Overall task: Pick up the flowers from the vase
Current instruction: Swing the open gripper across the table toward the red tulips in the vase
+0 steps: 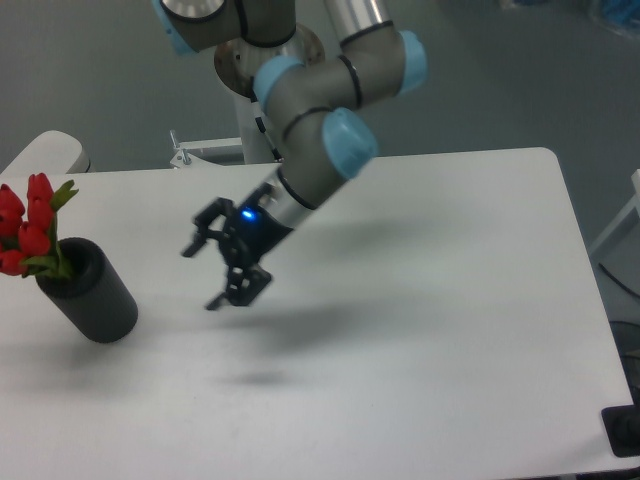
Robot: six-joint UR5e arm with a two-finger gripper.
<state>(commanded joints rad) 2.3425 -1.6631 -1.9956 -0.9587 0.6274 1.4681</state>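
Observation:
I should next grab the flowers (25,232) by their leafy green stems beside the blooms. Then I should pick the flowers from the black vase (90,292).
The flowers (25,232), red blooms with green leaves, stick out of the top of the black vase (90,292) near the picture's left edge. The vase leans a little, its mouth toward the upper left. My gripper (200,277) hangs above the white table, to the right of the vase and well apart from it. Its two black fingers are spread open with nothing between them, pointing left and down. A blue light glows on the wrist.
The arm's base column (268,95) stands behind the table's far edge. The white table (430,330) runs on past the vase, out of the picture on the left. A dark object (624,430) sits at the bottom right corner.

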